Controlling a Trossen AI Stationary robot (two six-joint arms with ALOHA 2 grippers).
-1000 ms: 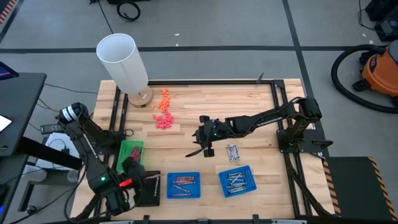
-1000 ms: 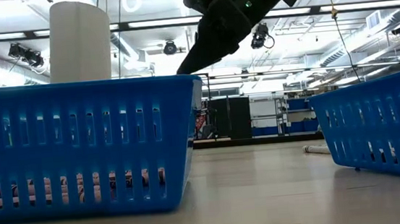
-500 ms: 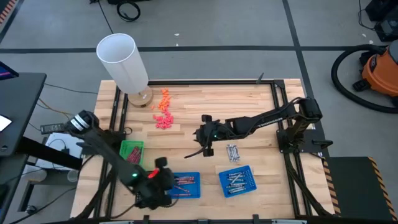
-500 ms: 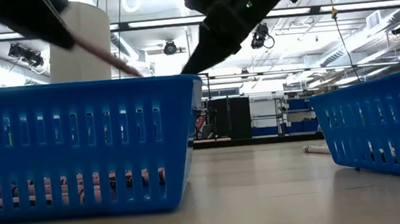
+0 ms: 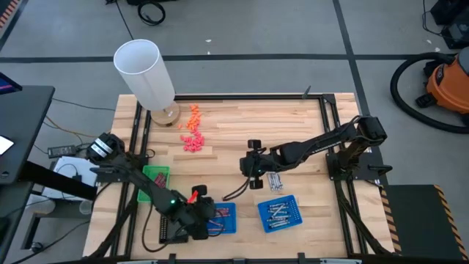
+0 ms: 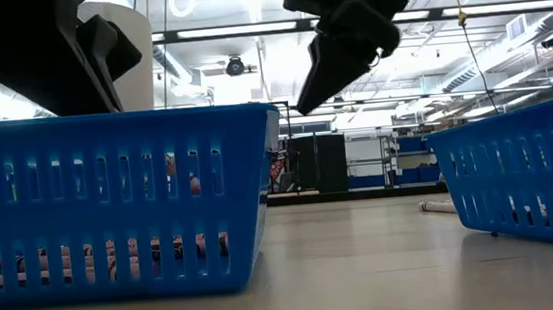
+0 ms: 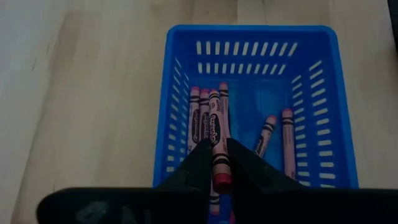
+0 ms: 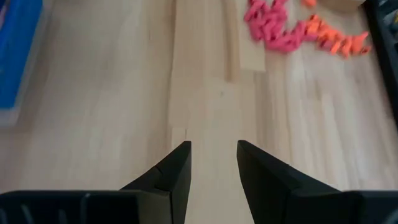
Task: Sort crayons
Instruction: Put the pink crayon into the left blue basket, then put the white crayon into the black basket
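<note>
The pink crayon (image 7: pixel 217 134) hangs low inside the blue tray's rim (image 7: pixel 249 31) in the left wrist view and would lie there, so my left gripper should open its fingers.
My left gripper (image 5: pixel 205 218) is low over the left blue tray (image 5: pixel 229 208) and is shut on a pink crayon (image 7: pixel 216 134). Several pink crayons (image 7: pixel 199 121) lie on that tray's floor. My right gripper (image 5: pixel 256 184) is open and empty above bare wood, just left of a small heap of silvery grey crayons (image 5: pixel 275 180) lying on the table. The right blue tray (image 5: pixel 261 213) holds more grey crayons (image 5: pixel 278 213). In the low view my left gripper (image 6: pixel 98 60) is above the near tray (image 6: pixel 110 205) and my right gripper (image 6: pixel 334 70) is higher. My left gripper pinches the pink crayon between its two fingers near the crayon's near end (image 7: pixel 219 168). The fingers come slanting down from the table's left side and lie along the crayon. The crayon (image 6: pixel 171 169) slants inside the tray, above the crayons on the floor.
A green tray (image 5: pixel 154 178) sits at the left. Heaps of pink pieces (image 5: pixel 193 142) and orange pieces (image 5: pixel 194 116) lie at the far middle, next to a tall white cylinder (image 5: pixel 145 72). Bare wood lies between the trays and the heaps.
My left gripper has swung from the table's near left corner toward the right and come down over the left blue tray, carrying the pink crayon into it. My right gripper has shifted a little toward the right edge, nearer the grey crayon heap.
</note>
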